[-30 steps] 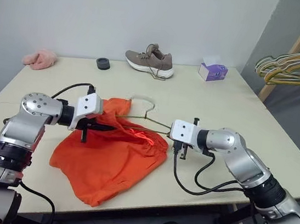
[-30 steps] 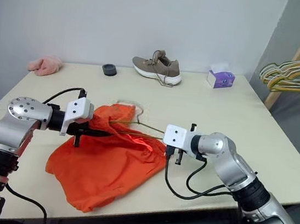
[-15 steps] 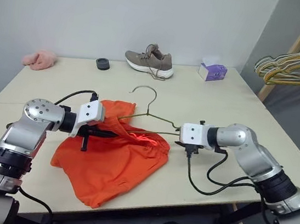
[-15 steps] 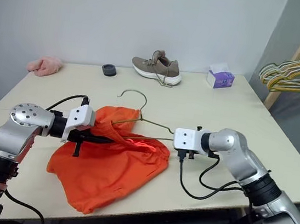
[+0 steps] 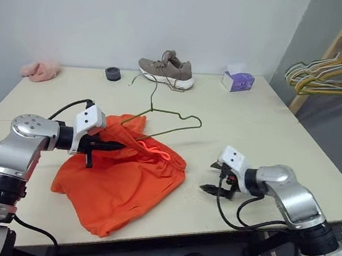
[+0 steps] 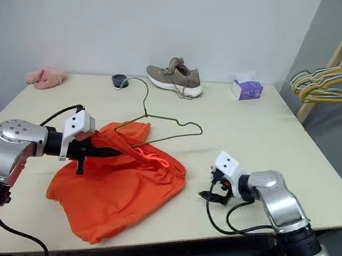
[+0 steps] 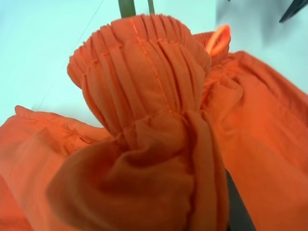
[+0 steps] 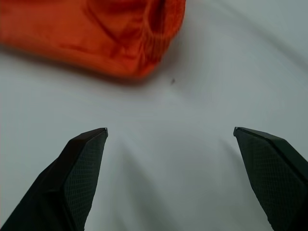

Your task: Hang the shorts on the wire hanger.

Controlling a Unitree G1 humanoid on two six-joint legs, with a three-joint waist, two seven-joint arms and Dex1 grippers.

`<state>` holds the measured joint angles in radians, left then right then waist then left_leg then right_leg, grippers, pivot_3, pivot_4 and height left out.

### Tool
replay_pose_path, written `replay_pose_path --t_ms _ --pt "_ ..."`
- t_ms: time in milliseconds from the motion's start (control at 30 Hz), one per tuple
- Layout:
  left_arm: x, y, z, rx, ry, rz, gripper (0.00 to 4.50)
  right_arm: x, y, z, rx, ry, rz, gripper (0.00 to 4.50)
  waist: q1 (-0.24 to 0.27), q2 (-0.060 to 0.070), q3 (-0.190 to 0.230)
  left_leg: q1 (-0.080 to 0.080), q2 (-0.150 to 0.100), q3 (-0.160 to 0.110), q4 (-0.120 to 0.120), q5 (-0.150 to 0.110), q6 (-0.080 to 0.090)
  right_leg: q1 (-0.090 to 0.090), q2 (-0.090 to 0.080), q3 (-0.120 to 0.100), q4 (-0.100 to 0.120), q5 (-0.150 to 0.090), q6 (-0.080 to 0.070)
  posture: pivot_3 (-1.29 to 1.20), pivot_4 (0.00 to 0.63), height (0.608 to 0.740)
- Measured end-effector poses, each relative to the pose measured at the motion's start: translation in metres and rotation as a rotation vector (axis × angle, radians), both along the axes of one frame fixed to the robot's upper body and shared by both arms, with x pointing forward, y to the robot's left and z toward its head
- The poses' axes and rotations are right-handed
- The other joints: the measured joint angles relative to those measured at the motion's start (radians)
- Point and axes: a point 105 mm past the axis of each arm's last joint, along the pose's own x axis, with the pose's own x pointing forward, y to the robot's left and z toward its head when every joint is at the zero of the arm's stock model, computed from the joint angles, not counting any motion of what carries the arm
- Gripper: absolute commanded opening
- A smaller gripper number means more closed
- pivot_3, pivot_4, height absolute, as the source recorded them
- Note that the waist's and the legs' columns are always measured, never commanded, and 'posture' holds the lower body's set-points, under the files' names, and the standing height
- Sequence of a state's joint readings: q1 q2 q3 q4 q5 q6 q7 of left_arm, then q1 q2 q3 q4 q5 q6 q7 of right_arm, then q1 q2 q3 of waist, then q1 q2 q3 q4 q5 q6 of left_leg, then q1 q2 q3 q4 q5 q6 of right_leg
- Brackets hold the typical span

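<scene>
The right gripper takes hold of the shorts (image 5: 120, 181) next by the loose end of the gathered waistband (image 5: 180, 165), which stands up in a fold.
The orange shorts (image 5: 120, 181) lie bunched on the table's near left. My left gripper (image 5: 120, 147) is shut on their gathered waistband (image 7: 144, 82), with the drawstring loop (image 7: 219, 39) beside it. The thin green wire hanger (image 5: 171, 117) stands tilted up out of the waistband, its hook toward the shoe. Its lower left corner is tucked into the fabric. My right gripper (image 5: 208, 178) is open over bare table just right of the shorts, holding nothing. Its two black fingertips (image 8: 84, 178) spread wide, and the shorts' edge (image 8: 120, 43) lies beyond them.
At the table's far side sit a brown shoe (image 5: 166, 72), a purple tissue box (image 5: 237, 81), a black ring (image 5: 112, 73) and a pink fuzzy cloth (image 5: 40, 70). A wooden rack with bunched hangers (image 5: 330, 70) stands off the table's right.
My right gripper let go of the hanger, opened wide and dropped back to the right over the table. The hanger swung up and left, now held only at the shorts.
</scene>
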<state>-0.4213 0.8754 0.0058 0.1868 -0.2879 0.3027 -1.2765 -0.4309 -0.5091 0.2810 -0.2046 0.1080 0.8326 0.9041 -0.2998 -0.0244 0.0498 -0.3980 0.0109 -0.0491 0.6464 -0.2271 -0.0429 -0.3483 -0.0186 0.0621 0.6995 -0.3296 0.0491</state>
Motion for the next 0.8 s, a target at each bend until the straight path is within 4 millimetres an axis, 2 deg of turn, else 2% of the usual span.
replay_pose_path --t_ms 167,400,500,600,800 --pt "-0.001 -0.008 0.008 -0.028 0.004 -0.020 0.00 0.008 0.033 -0.010 0.131 0.068 -0.130 4.47 -0.004 -0.001 0.000 0.000 0.000 0.000 -0.001 0.000 0.000 -0.001 0.000 0.000 0.000 0.000 0.000 -0.28 0.000 0.740" --pt "-0.002 -0.011 0.011 -0.046 0.013 -0.023 0.00 0.015 0.053 -0.025 0.168 0.143 -0.201 4.47 -0.005 0.000 0.000 -0.001 0.000 0.000 -0.001 0.000 0.000 -0.001 0.000 0.000 -0.001 0.000 -0.001 -0.28 0.000 0.740" --pt "-0.002 -0.011 0.011 -0.048 0.014 -0.022 0.00 0.016 0.058 -0.031 0.178 0.161 -0.220 3.89 -0.007 0.000 0.000 -0.001 0.000 0.000 -0.001 0.000 0.000 -0.001 0.000 0.000 0.000 0.000 -0.001 -0.28 0.000 0.740" --pt "-0.002 -0.012 0.011 -0.049 0.013 -0.023 0.00 0.017 0.061 -0.030 0.185 0.150 -0.223 2.86 -0.007 0.000 0.000 -0.001 0.000 0.000 -0.001 0.000 0.000 -0.001 0.000 0.000 -0.001 0.000 -0.001 -0.27 0.000 0.740" --pt "-0.003 -0.013 0.015 -0.074 0.010 -0.021 0.00 0.024 0.053 -0.025 0.179 0.087 -0.253 0.79 -0.007 0.000 0.000 -0.001 0.000 0.000 -0.001 0.000 0.000 -0.001 0.000 0.000 -0.001 0.000 0.000 -0.28 0.000 0.740"
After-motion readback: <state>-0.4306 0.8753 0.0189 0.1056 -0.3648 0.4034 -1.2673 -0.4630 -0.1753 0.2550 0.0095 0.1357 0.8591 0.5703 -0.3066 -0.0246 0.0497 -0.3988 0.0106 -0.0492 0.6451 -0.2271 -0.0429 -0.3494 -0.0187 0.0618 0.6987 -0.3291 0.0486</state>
